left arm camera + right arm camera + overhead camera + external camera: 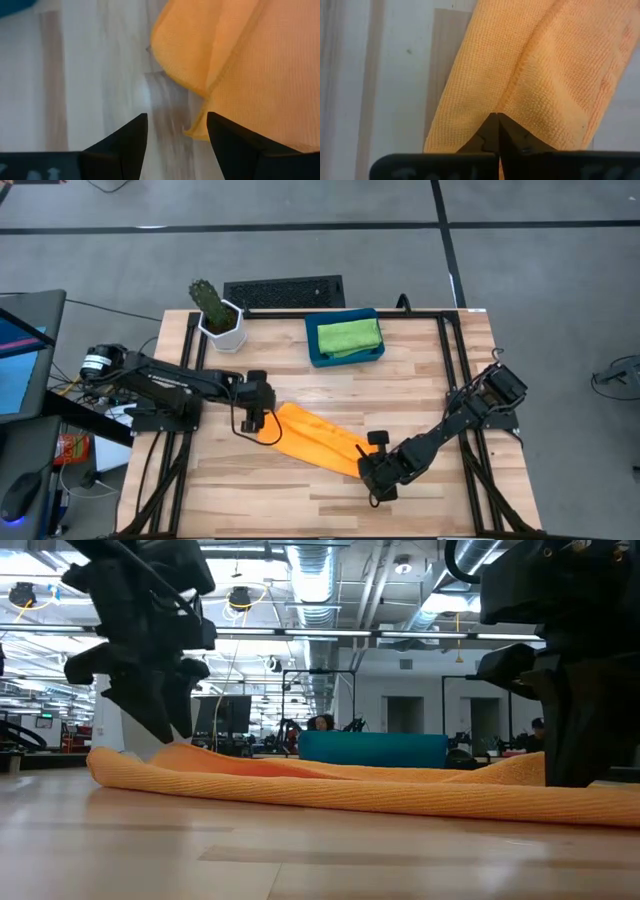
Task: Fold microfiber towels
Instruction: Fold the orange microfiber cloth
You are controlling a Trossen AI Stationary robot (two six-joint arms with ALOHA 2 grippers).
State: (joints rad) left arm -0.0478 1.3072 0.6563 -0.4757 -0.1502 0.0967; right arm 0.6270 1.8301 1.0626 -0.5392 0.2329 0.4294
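The orange towel is to be folded, so I should next use my left gripper to grip the hemmed corner of its top layer (pixel 196 129).
An orange microfiber towel (pixel 315 438) lies on the wooden table as a long folded strip, running from centre left toward the near right. My left gripper (pixel 262 428) hangs open over the strip's left end. In the left wrist view its fingers (pixel 177 132) straddle a towel corner (pixel 197 132), one over bare wood and one over cloth. My right gripper (pixel 378 480) is shut on the strip's near-right end (pixel 497 122). The low view shows the towel (pixel 350 790) flat on the table, with a gripper at each end. My left gripper: I cannot tell whether its fingertips (pixel 160 730) touch the towel's left end. My right gripper pinches a raised ridge of the orange towel (pixel 512 100) between its two shut fingers, at the strip's near-right end. The fingers come from above, pointing steeply down. The towel stays on the table, slack.
A dark-blue tray (pixel 318 355) holding a folded green towel (pixel 348 337) stands at the far centre. A cactus in a white pot (pixel 218 315) stands at the far left. Black frame rails (pixel 445 360) run along the table's sides. Bare wood (pixel 300 500) lies toward the near edge.
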